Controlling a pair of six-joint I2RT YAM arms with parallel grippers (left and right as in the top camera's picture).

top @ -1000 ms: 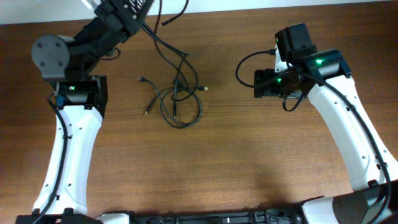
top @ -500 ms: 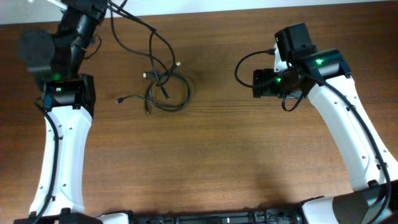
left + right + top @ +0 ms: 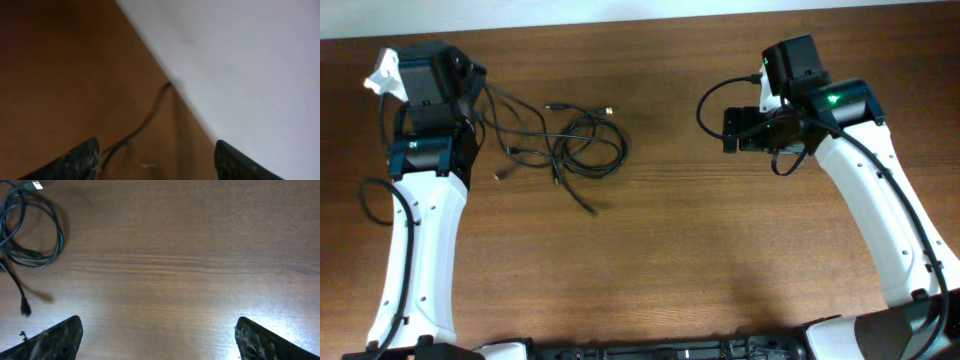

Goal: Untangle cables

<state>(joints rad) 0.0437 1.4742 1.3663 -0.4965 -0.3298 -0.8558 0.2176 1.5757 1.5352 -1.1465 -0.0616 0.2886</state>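
The robot's right gripper should reach the cable loop (image 3: 35, 235) and grab the loop's outer edge that faces it, keeping the plug ends free, to lift and untangle the cables.
The cables (image 3: 582, 150) lie in a loose black tangle on the brown table, left of centre, with plug ends spread out around it. Strands run from the tangle towards my left arm's wrist (image 3: 432, 82) at the back-left corner. In the left wrist view my left gripper (image 3: 155, 152) is open, and one thin cable (image 3: 145, 121) runs past its left finger (image 3: 80, 160) near the table's back edge. My right gripper (image 3: 157, 332) is open over bare wood, well to the right of the cable loop (image 3: 35, 235). It (image 3: 730, 130) points down at the table.
The table's back edge (image 3: 650, 15) runs just behind the left gripper, with a pale surface (image 3: 240, 60) beyond it. Thicker black wires (image 3: 715, 105) loop from the right arm.
My left arm has swung left to the back corner, pulling the cables left and spreading them out. Its jaws have gone from shut to open. The right arm has stayed in place.
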